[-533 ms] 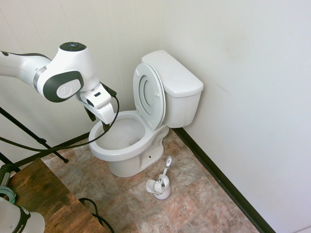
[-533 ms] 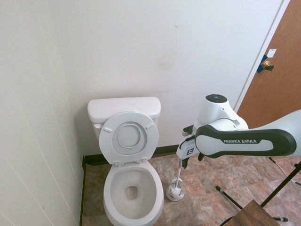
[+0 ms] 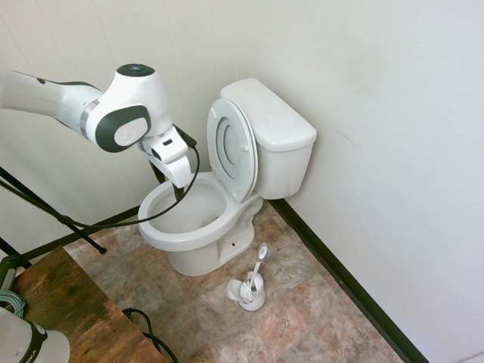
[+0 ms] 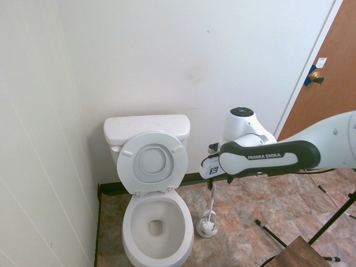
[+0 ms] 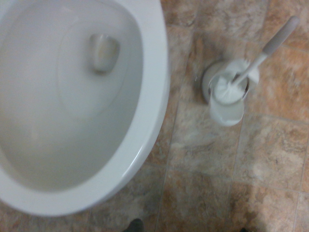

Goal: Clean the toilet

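Note:
My gripper should scrub the toilet bowl clean next, so it needs to grab the toilet brush by the top of its slim handle.
The white toilet stands in the corner with its ring seat and lid tipped up against the tank. The bowl is uncovered, with the rim and drain in view. My gripper hangs open and empty above the floor beside the bowl. In the second exterior view the arm covers part of it. A white toilet brush stands in its small holder on the floor beside the bowl. The wrist view looks down on the bowl rim and the brush in its holder.
A white wall runs close behind and beside the toilet, with a black baseboard along the floor. A wooden tabletop corner sits at the near left. A brown door is at the far right. The floor is brown tile.
The arm has swung closer to the toilet. The gripper has shifted closer to the bowl but is still beside it. The toilet and brush have not moved.

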`<state>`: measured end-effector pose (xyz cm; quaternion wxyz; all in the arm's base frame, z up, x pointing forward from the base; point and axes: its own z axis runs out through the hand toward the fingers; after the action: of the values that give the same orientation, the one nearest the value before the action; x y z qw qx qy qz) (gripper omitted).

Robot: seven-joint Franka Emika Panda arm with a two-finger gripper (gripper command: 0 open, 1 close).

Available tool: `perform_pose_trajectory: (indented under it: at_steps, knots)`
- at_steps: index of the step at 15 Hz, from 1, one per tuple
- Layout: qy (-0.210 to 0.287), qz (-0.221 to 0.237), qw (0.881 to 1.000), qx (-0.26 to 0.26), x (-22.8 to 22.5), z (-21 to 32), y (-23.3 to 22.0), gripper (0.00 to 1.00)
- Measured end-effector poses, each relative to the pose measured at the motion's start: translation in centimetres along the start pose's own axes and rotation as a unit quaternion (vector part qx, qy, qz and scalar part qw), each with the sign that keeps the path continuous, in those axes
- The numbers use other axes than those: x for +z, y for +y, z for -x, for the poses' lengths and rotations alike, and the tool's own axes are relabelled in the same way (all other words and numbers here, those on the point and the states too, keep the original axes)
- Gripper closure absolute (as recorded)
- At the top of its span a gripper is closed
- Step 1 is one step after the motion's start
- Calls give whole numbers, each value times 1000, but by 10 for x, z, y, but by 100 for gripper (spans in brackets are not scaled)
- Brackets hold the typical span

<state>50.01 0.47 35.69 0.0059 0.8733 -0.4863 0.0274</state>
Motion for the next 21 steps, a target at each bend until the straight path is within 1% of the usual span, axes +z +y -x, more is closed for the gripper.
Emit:
perform_pose_trajectory:
  at_steps: [5,7,10,11,14,16,21]
  knots:
    - [21,25,995,93,51,-63,-31,0]
    - [24,35,991,128,74,-87,-36,0]
    - [28,48,985,166,104,-123,-38,0]
    - [36,50,981,184,115,-143,-44,0]
    - [39,53,979,194,121,-146,-47,0]
    - [42,59,975,209,138,-146,-49,0]
    - [50,64,959,273,194,-168,-46,0]
